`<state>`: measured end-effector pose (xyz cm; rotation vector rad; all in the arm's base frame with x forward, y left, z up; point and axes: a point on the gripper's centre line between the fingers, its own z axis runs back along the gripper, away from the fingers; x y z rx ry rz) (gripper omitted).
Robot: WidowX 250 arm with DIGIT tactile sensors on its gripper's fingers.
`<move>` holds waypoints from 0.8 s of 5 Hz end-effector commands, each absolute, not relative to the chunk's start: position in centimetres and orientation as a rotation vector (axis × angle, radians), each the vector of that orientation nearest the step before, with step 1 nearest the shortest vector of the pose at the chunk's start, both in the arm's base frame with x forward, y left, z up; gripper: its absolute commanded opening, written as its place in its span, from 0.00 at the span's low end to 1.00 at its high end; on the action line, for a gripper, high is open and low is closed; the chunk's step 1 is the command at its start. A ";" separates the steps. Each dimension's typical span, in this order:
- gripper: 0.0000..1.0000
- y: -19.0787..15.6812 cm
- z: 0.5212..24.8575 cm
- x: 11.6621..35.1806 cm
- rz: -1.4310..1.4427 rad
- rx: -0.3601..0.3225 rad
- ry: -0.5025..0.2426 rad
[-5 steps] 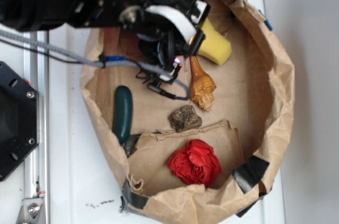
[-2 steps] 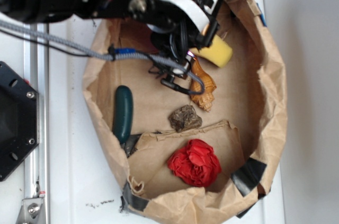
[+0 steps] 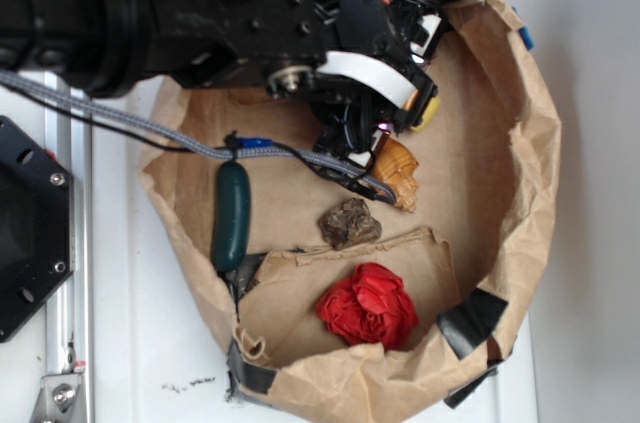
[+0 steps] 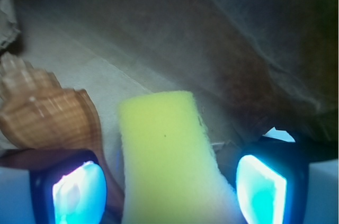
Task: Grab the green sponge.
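Observation:
My gripper closes on the sponge next, since my fingertips stand on either side of the green sponge (image 4: pixel 164 150) near the shell (image 4: pixel 42 110) and closing now would catch it.
The green sponge (image 4: pixel 164 150), showing as a yellow foam block, lies between my gripper's (image 4: pixel 169 189) two glowing pads, with a gap on each side. The jaws stand open astride it and neither touches it. In the exterior view only a yellow corner of the sponge (image 3: pixel 429 112) peeks out from under the black gripper (image 3: pixel 412 101), near the far wall of the paper bag. An orange-brown shell (image 3: pixel 398 169) lies just beside the sponge; in the wrist view the shell (image 4: pixel 42 110) sits by the left pad.
Everything sits inside a crumpled brown paper bag (image 3: pixel 538 193). A dark green cucumber-like object (image 3: pixel 232 215), a brown rock (image 3: pixel 348 223) and a red fabric rose (image 3: pixel 368 306) also lie in it. A black mount (image 3: pixel 25 233) stands at the left.
The arm has moved right and down over the sponge, which now is mostly covered by the gripper. The bag's rim has shifted and the shell has been nudged a little.

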<state>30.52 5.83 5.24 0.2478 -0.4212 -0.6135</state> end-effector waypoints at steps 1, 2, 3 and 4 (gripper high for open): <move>0.34 6.3 5.4 31.8 -0.587 0.292 -0.441; 0.00 6.4 5.3 31.9 -0.577 0.293 -0.435; 0.00 6.4 5.5 31.9 -0.581 0.286 -0.435; 0.00 6.5 5.6 31.8 -0.580 0.284 -0.438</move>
